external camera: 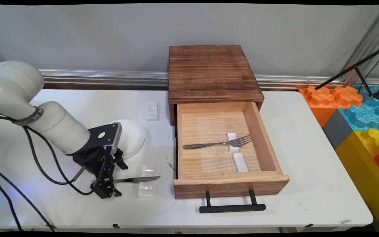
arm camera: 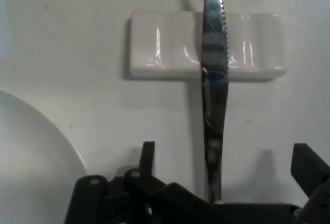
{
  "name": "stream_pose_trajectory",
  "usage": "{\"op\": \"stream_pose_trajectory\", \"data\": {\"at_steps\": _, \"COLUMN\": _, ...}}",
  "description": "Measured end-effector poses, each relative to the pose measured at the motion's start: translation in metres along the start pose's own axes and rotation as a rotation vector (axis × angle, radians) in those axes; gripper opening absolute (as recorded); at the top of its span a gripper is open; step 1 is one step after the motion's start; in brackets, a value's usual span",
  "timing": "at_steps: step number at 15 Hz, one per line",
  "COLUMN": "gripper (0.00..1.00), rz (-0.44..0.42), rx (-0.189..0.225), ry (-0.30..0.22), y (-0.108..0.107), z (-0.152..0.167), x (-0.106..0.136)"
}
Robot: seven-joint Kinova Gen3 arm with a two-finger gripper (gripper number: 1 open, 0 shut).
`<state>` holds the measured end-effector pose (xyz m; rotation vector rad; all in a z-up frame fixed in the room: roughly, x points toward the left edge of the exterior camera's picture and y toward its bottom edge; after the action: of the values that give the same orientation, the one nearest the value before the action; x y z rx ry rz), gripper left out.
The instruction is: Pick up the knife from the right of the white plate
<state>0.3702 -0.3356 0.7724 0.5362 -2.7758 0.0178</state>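
Next, my gripper should grab the steel knife by its handle [arm camera: 213, 154] to carry it to the fork in the open drawer.
My gripper [external camera: 106, 188] stands low over the table's near left, open, with its fingers on either side of the handle of a serrated steel knife [external camera: 137, 179]. The knife lies flat, its blade across a white cutlery rest [external camera: 146, 187] and its tip pointing toward the drawer. In the hand view the knife [arm camera: 214, 79] runs up the middle across the rest [arm camera: 160, 43], and the gripper [arm camera: 227, 157] has a finger [arm camera: 148, 154] well apart from the handle on each side. Nothing is gripped.
A white plate [external camera: 132, 136] lies just behind the hand, its rim [arm camera: 46, 126] at left in the hand view. A wooden drawer box [external camera: 211, 70] has its drawer [external camera: 268, 144] pulled out, holding a fork [external camera: 219, 143] and two white rests [external camera: 240, 162]. Another rest [external camera: 152, 111] lies farther back. Coloured foam blocks [external camera: 357, 115] stand right.
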Motion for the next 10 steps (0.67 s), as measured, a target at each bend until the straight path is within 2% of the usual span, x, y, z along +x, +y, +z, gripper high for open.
{"op": "stream_pose_trajectory", "data": {"at_steps": 5, "gripper": 1.00, "rz": 0.004, "rx": 0.003, "ry": -0.012, "y": -0.0022, "z": 0.0051, "x": 0.0043}}
{"op": "stream_pose_trajectory", "data": {"at_steps": 6, "gripper": 0.00, "rz": 0.003, "rx": 0.004, "ry": -0.014, "y": -0.0025, "z": 0.0055, "x": 0.0048}}
{"op": "stream_pose_trajectory", "data": {"at_steps": 10, "gripper": 0.00, "rz": 0.003, "rx": 0.009, "ry": -0.020, "y": -0.0052, "z": 0.0059, "x": 0.0069}}
